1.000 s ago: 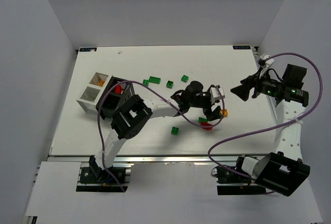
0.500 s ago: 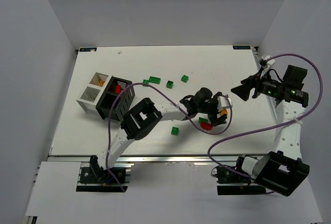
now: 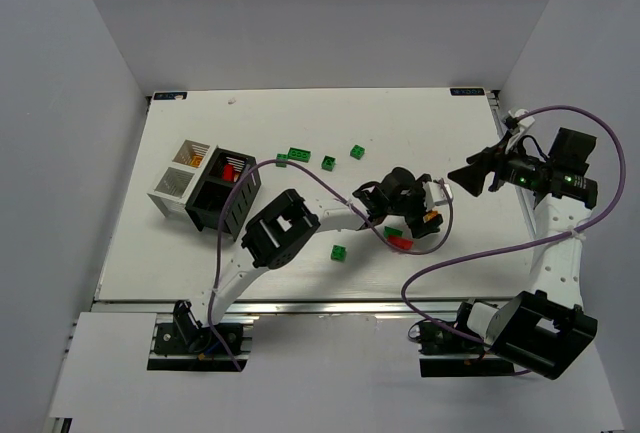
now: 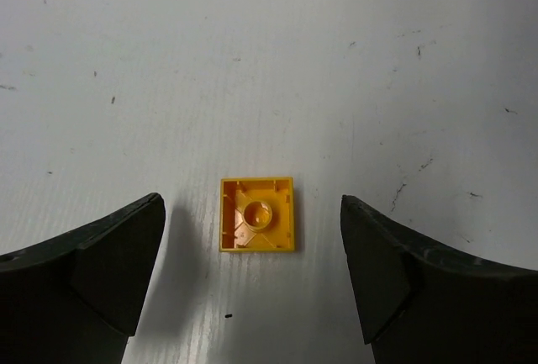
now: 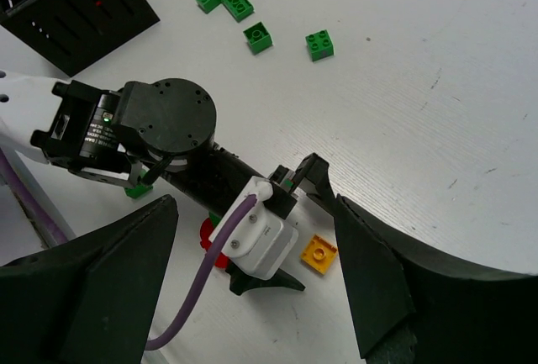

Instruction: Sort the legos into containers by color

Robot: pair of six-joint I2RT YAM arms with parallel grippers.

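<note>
The yellow lego point(image 3: 433, 219) is midway between my left gripper's open fingers, so it is time to close, and closing now would catch the lego.
A yellow lego point(image 4: 257, 225) lies upside down on the table, its hollow underside showing. My left gripper point(image 4: 251, 217) is open around it, with a gap on each side between the fingers and the brick. From above, that gripper point(image 3: 427, 216) is at the table's middle right, over the yellow lego point(image 3: 433, 219). A red lego point(image 3: 400, 242) and a green lego point(image 3: 392, 232) lie just beside the wrist. The containers, two white ones point(image 3: 183, 179) and a black one point(image 3: 226, 190), stand at the left. My right gripper point(image 3: 470, 177) hangs open and empty above the table.
More green legos lie near the back middle point(image 3: 299, 155) point(image 3: 328, 162) point(image 3: 357, 151), and one sits toward the front point(image 3: 340, 252). A red piece point(image 3: 230, 168) shows inside the black container. The left arm's purple cable point(image 3: 300, 178) loops over the table.
My left arm has reached further right and come down, so its open jaws now straddle the yellow lego. The right arm has stayed still.
</note>
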